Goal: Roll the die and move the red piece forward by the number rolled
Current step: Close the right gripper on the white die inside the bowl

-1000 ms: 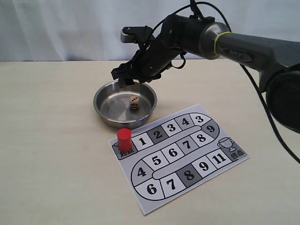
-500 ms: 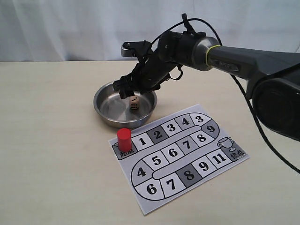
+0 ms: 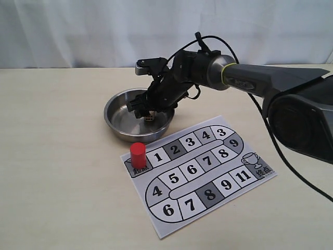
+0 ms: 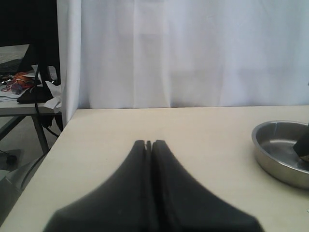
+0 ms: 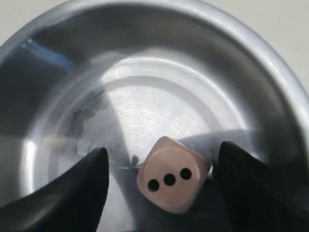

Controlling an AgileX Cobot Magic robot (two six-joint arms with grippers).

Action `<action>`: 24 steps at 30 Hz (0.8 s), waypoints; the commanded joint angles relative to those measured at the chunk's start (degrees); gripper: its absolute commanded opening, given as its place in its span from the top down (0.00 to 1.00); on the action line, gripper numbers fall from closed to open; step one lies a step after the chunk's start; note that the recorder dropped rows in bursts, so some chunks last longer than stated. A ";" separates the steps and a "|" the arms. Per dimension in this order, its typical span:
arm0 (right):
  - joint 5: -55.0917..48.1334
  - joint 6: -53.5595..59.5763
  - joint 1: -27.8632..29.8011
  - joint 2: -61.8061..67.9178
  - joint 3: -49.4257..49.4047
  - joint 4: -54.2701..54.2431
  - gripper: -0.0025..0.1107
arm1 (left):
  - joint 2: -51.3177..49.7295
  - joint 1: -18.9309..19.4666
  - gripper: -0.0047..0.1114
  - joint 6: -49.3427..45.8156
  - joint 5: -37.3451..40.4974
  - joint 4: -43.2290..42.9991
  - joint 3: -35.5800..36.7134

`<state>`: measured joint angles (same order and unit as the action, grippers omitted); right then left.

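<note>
I will pick up the die (image 3: 149, 119) next with my right gripper, by the sides on either side of its three-pip side, to roll it from the steel bowl.
The die (image 5: 173, 176) lies on the floor of the steel bowl (image 5: 145, 43), with a three-pip face toward the right wrist camera. My right gripper (image 5: 163, 150) is open and down inside the bowl, one dark finger on each side of the die and a gap on both sides. In the exterior view the right gripper (image 3: 144, 107) covers most of the die (image 3: 149, 119) in the bowl (image 3: 112, 112). The red piece (image 3: 138, 154) stands upright on the start square of the printed board (image 3: 208, 172). My left gripper (image 4: 148, 143) is shut and empty, held well above the table far from the bowl (image 4: 270, 145).
The numbered track sheet lies in front of the bowl, running to a trophy square (image 3: 257, 165) at its right end. A white curtain (image 3: 78, 31) hangs behind the table. In the left wrist view the table edge (image 4: 58, 140) drops off toward a cluttered desk (image 4: 24, 92).
My right gripper has come down from above the bowl's far rim into the bowl, around the die. The die, red piece and board have not moved.
</note>
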<state>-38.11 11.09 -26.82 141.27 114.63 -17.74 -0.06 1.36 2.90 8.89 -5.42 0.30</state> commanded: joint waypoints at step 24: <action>1.43 -1.83 -1.44 -0.09 0.27 5.04 0.56 | 0.06 -0.01 0.96 0.12 -0.76 0.13 -0.30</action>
<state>-37.63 9.57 -27.93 141.27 114.63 -13.38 -0.06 1.36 2.90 8.89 -5.42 0.30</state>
